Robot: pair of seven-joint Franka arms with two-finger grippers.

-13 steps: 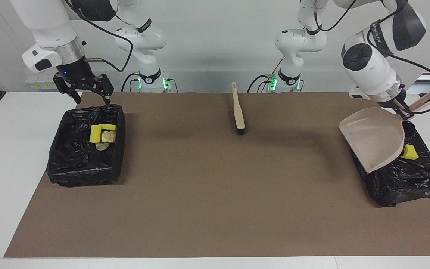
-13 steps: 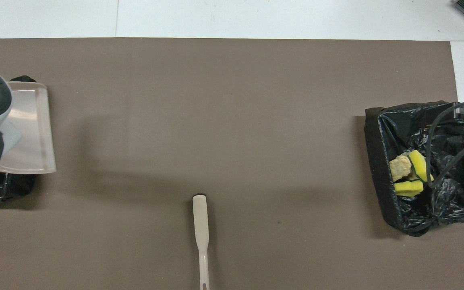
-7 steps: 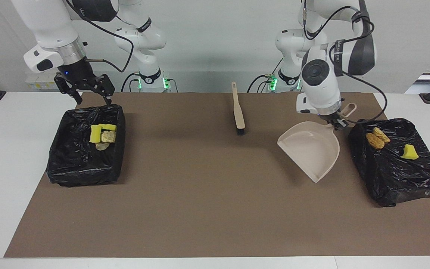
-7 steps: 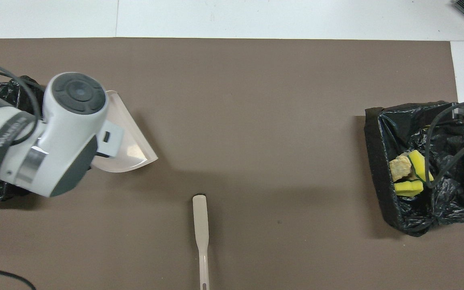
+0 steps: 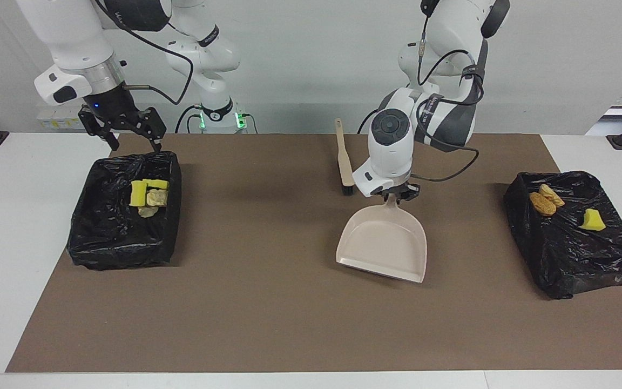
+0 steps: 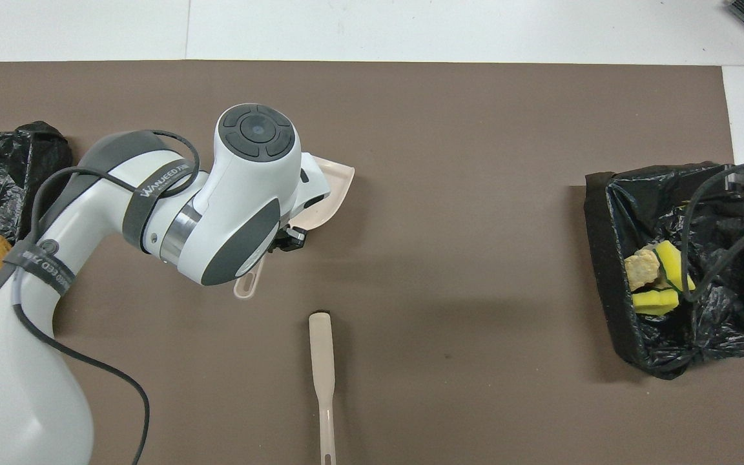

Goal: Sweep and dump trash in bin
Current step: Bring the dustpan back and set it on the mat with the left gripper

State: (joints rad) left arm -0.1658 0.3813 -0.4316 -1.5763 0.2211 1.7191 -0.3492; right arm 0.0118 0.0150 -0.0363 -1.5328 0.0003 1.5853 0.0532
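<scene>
My left gripper now keeps holding the dustpan point(image 6: 332, 194), since it hangs above the brown mat, apart from its shadow, and would drop if I opened. I should lower it about 6 cm first, then let go.
My left gripper point(image 5: 396, 195) is shut on the handle of the beige dustpan point(image 5: 384, 246), which is empty and held low over the middle of the mat with its mouth pointing away from the robots. I cannot tell whether its lip touches the mat. Trash lies in the black-bagged bin point(image 5: 100, 237) at the right arm's end: yellow sponge and pale pieces point(image 5: 149, 194). More trash sits on the black bag point(image 5: 586, 259) at the left arm's end: two golden-brown pieces point(image 5: 546, 200) and a yellow chunk point(image 5: 593, 219). My right gripper point(image 5: 130, 141) hangs open over its bin's edge nearest the robots.
The beige brush point(image 5: 345, 156) lies flat on the brown mat point(image 5: 268, 313), nearer to the robots than the dustpan, bristles toward the pan. In the overhead view the left arm covers most of the dustpan point(image 6: 332, 186). The brush point(image 6: 323, 368) lies beside the pan's handle.
My left arm swung the dustpan from over the bag at its end of the table to the middle of the mat and lowered it. The right arm has not moved.
</scene>
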